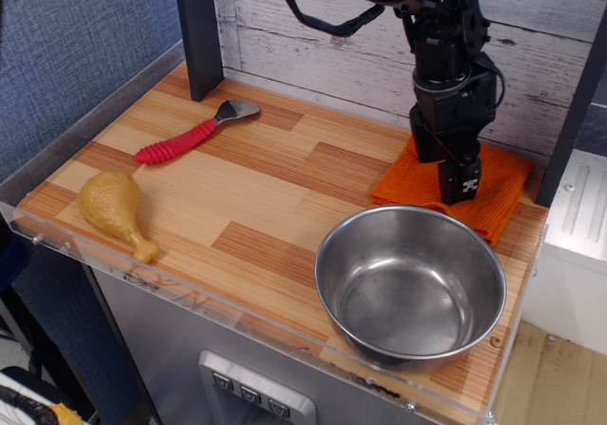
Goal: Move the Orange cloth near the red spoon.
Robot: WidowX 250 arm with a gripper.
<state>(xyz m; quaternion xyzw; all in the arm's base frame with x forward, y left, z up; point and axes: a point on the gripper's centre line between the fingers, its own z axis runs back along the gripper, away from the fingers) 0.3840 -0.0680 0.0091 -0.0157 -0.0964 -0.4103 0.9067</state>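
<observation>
The orange cloth needs to come near the red spoon point(180, 141), so my gripper, already down on the middle of its folded fabric point(439, 186), should next slide it across the table toward the spoon.
The Orange cloth point(501, 186) lies folded at the back right of the wooden table, by the plank wall. My gripper point(444, 176) stands upright over the cloth's middle with its black fingers point(465, 180) apart and their tips down at the fabric, hiding its centre. The jaws look open, one finger on each side of a strip of cloth. The red spoon point(180, 141) lies at the back left, its red ridged handle pointing front-left and its grey head toward the wall, far from the cloth.
A large steel bowl point(328, 254) stands at the front right, just in front of the cloth. A tan toy drumstick point(112, 207) lies at the front left. A dark post point(197, 31) stands at the back left. Bare wood point(275, 183) lies between spoon and cloth.
</observation>
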